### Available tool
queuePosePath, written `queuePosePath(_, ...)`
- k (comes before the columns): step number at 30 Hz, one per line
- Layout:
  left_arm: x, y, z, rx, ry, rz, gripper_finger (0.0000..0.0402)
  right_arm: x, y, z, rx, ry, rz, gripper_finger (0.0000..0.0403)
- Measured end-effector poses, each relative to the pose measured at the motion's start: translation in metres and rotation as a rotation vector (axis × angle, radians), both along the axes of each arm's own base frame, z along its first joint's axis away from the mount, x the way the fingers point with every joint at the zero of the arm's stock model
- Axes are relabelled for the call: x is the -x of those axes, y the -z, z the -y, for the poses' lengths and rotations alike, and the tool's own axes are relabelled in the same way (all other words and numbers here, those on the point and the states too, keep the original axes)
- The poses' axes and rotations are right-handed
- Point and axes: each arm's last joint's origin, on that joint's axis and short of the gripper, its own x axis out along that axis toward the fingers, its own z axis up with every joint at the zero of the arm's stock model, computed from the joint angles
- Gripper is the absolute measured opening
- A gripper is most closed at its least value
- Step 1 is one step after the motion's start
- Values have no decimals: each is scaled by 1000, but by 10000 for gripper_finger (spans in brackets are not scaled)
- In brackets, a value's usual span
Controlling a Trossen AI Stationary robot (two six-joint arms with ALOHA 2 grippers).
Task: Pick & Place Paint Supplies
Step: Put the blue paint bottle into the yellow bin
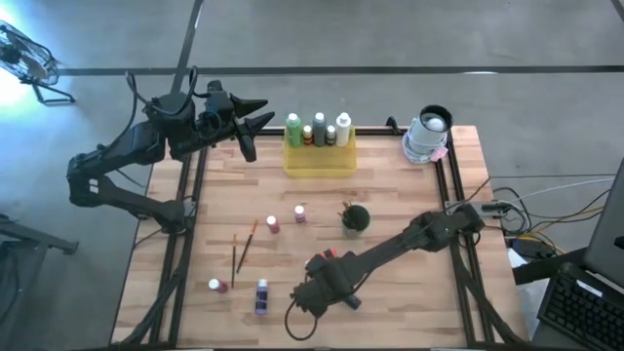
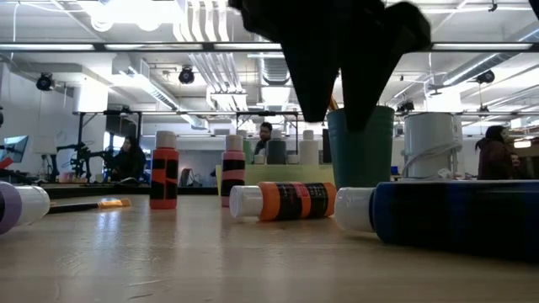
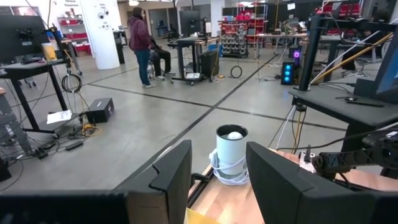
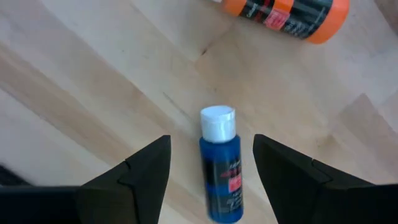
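I need to stand the blue paint bottle in the yellow tray, so my right gripper should next grip it by its end with the cap (image 4: 219, 129).
My right gripper (image 1: 314, 291) hangs open over the near middle of the table, pointing down. In the right wrist view its fingers (image 4: 146, 171) stand on either side of a blue paint bottle (image 4: 221, 171) without touching it. The bottle lies on its side on the wood with its white cap (image 4: 217, 121) pointing away, and it also shows in the low view (image 2: 455, 215). An orange bottle (image 4: 286, 12) lies on its side just beyond it (image 2: 290, 200). My left gripper (image 1: 249, 122) waits open in the air by the far-left corner.
A yellow tray (image 1: 319, 164) at the far edge holds several upright bottles. A dark green cup (image 1: 356, 216) stands mid-table, with two upright bottles (image 1: 273, 224) (image 1: 300, 213) and two brushes (image 1: 244, 244) to its left. Two more bottles (image 1: 216, 285) (image 1: 261, 295) lie near-left. A white canister (image 1: 429, 135) stands far-right.
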Motion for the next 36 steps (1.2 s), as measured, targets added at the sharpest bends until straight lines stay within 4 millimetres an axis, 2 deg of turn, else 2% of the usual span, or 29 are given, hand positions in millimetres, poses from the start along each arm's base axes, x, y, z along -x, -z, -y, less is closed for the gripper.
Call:
queuePosePath(17,0,0,0,0,0,0,158,-1,16,5,-52,-58,-63,208)
queuePosePath(23,0,0,0,0,0,0,158,-2,34,7,-58,-56,-65,212)
queuePosePath(27,0,0,0,0,0,0,158,-2,46,7,-72,-67,-64,202)
queuePosePath(36,0,0,0,0,0,0,158,-1,58,11,-77,-70,-77,162)
